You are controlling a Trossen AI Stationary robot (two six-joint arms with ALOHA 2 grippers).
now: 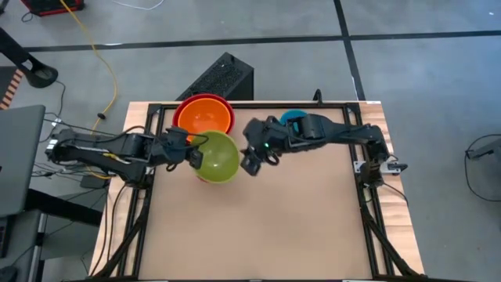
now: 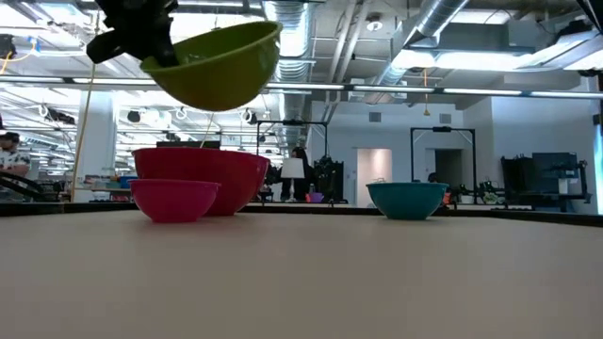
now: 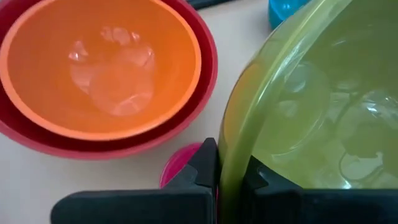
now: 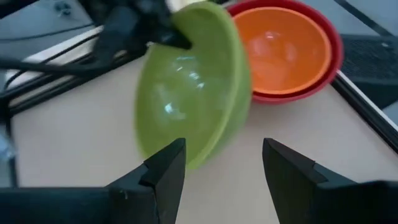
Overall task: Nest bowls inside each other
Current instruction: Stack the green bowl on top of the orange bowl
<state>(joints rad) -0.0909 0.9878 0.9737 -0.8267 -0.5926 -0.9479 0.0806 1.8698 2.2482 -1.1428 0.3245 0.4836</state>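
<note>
My right gripper's open fingers are narrower than the green bowl's round body, so they should next grab the bowl by its thin rim (image 1: 238, 161), opposite my left gripper.
The lime green bowl (image 1: 218, 157) (image 2: 219, 64) hangs tilted above the table, with my left gripper (image 3: 230, 182) (image 1: 190, 153) shut on its rim. The orange bowl (image 1: 205, 116) (image 3: 102, 65) sits nested in the red bowl (image 3: 208, 68) (image 2: 203, 174) at the far side. The small pink bowl (image 2: 176, 200) (image 3: 181, 167) rests upright on the table in front of the red one. The blue bowl (image 2: 407, 199) (image 1: 293, 117) stands to the right, partly under my right arm. My right gripper (image 4: 224, 174) (image 1: 253, 161) stands open in the air just right of the green bowl, touching nothing. My left gripper pinches the green bowl's rim (image 3: 233, 146) on its left side, one finger inside the wall and one outside. The fingers come from the table's left, slanting down. The bowl is lifted clear of the table and tilted, its opening turned partly toward the left and front.
A black box (image 1: 223, 78) lies beyond the table's far edge. Black frame rails (image 1: 368, 196) run along the left and right sides. The near half of the brown tabletop (image 1: 266, 227) holds nothing.
</note>
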